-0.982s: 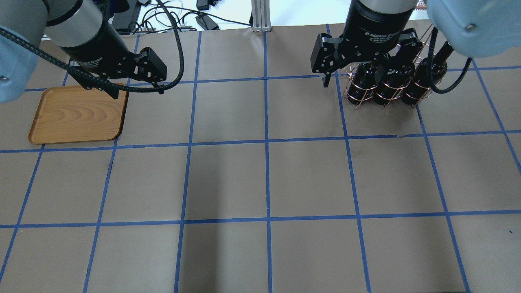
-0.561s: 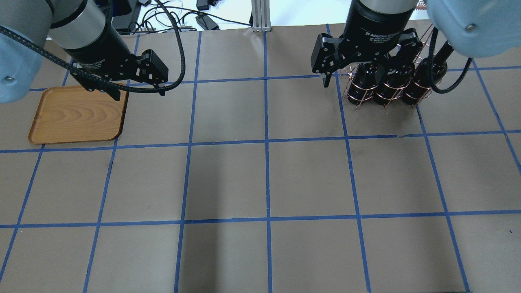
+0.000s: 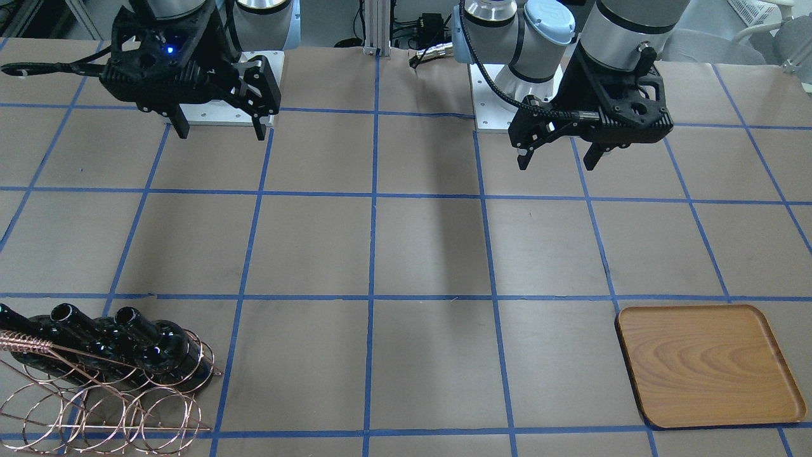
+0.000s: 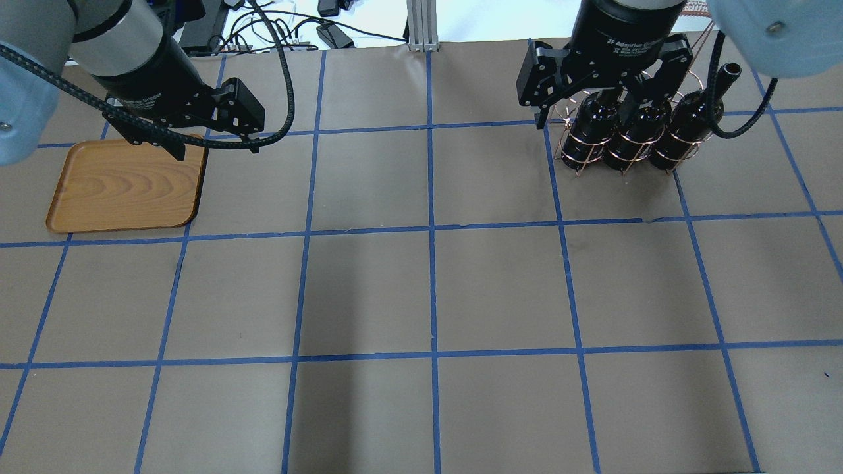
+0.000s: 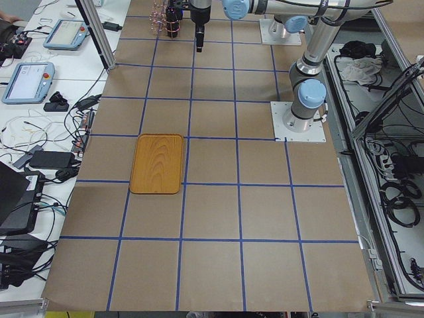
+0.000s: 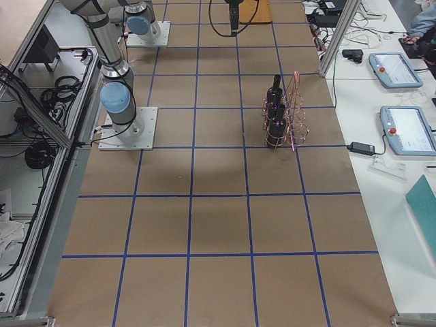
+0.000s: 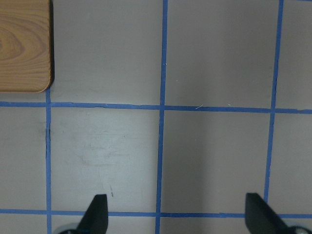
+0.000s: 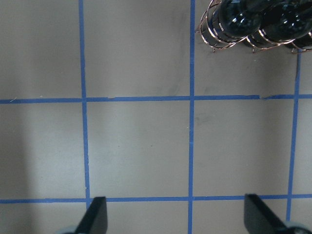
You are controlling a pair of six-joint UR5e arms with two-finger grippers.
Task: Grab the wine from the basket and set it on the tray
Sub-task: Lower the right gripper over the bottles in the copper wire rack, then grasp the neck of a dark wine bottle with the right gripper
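Note:
The middle wine bottle needs to be lifted out of the basket for the tray [image 3: 709, 364], so my right gripper needs to grab the bottle by its neck [image 3: 75, 320] next.
Three near-black wine bottles [image 4: 685, 131] lie side by side in the copper wire basket [image 4: 571, 153] at the far right; they also show in the front view [image 3: 158, 346] and the right wrist view [image 8: 239, 19]. The wooden tray [image 4: 125, 187] lies empty at the far left. My right gripper [image 4: 585, 117] is open and empty, held high, apart from the bottles; in the front view [image 3: 220, 133] it hangs near the robot's base. My left gripper [image 4: 217, 150] is open and empty, held high by the tray's right side.
The table is covered in brown paper with a blue tape grid. Cables and an aluminium post [image 4: 421, 23] sit past the far edge. Tablets and cables lie on the side tables [image 6: 402, 88]. The basket's coiled handle [image 3: 25, 344] sticks out over the bottle necks.
My right gripper has shifted a little right and toward the far edge in the overhead view, still open. My left gripper has barely moved. Bottles, basket and tray are unmoved.

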